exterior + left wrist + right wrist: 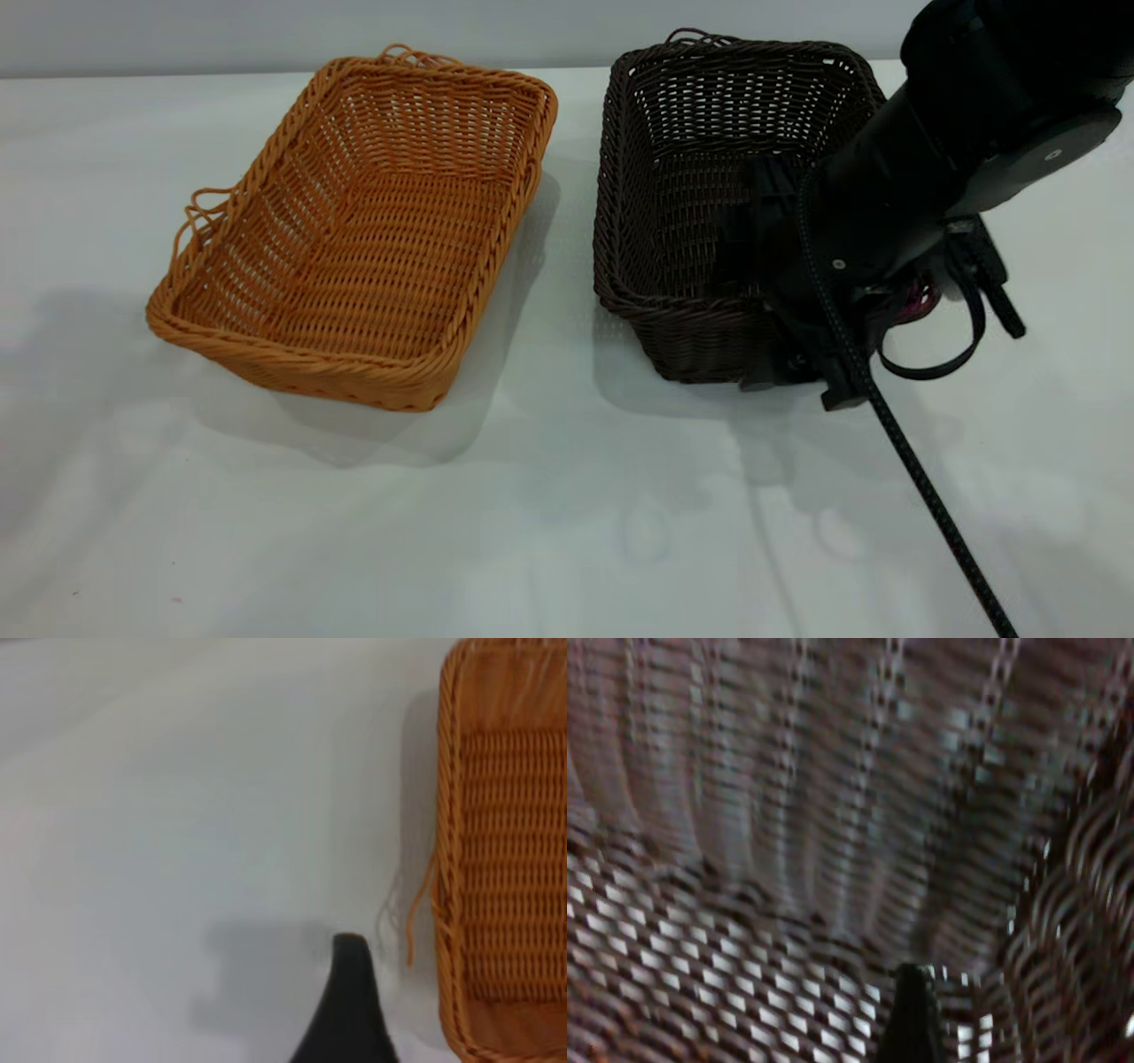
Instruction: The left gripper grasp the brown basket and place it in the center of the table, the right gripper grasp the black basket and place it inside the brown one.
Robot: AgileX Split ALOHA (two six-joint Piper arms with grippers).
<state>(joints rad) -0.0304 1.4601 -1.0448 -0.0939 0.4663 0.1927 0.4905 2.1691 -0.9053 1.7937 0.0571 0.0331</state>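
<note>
My left gripper grips the brown basket [354, 239] by its long-side rim [246, 191] next, to place it in the table's center.
The brown basket [354, 239] stands on the white table, left of centre, with nothing in it. It also shows in the left wrist view [505, 859]. My left gripper [438, 1010] is out of the exterior view. One dark finger [350, 1001] shows just outside the basket's wall, and the gripper looks open. The black basket [709, 177] is to the right of the brown one. My right gripper [784, 350] is closing on its near right rim, with one finger [908, 1019] inside against the weave [788, 815]. The black basket rests on the table.
The white table [532, 514] stretches bare in front of both baskets. A narrow gap separates the baskets. The right arm's black cable [930, 496] runs down to the front right. Loose wicker strands [412, 921] hang off the brown basket's side.
</note>
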